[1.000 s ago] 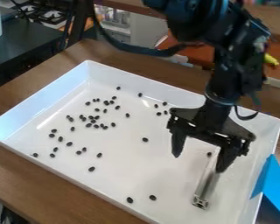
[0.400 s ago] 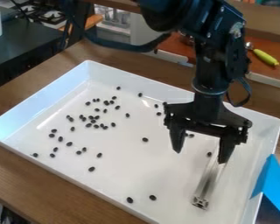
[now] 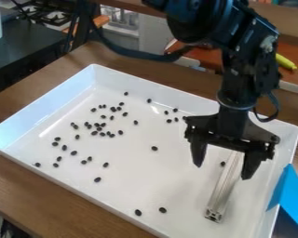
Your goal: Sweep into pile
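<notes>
I should sweep the scattered dark beans into a pile next, so I should grab the upper end of the silver metal bar [image 3: 223, 193] with my gripper.
The black gripper [image 3: 222, 171] hangs over the right part of the white tray [image 3: 130, 195], its two fingers spread wide apart. Between and below them lies a silver metal bar [image 3: 223, 193], running from under the gripper toward the tray's front right; its upper end shows between the fingers, and nothing holds it. Dark beans are scattered on the tray floor, most in the left half, with a loose cluster [image 3: 99, 129] at mid-left. One bean [image 3: 154, 148] lies left of the gripper, another [image 3: 222, 163] beside the bar, and a few [image 3: 169, 121] near the back wall.
Raised white walls enclose the tray, which stands on a brown wooden table [image 3: 27, 186]. A blue object [image 3: 290, 197] stands at the tray's right edge. Behind are a dark counter [image 3: 27, 58] at left and a yellow-green thing [image 3: 286, 62] on a reddish surface.
The gripper shifted slightly left, then back right and a little lower, staying open. The bar and beans look unmoved.
</notes>
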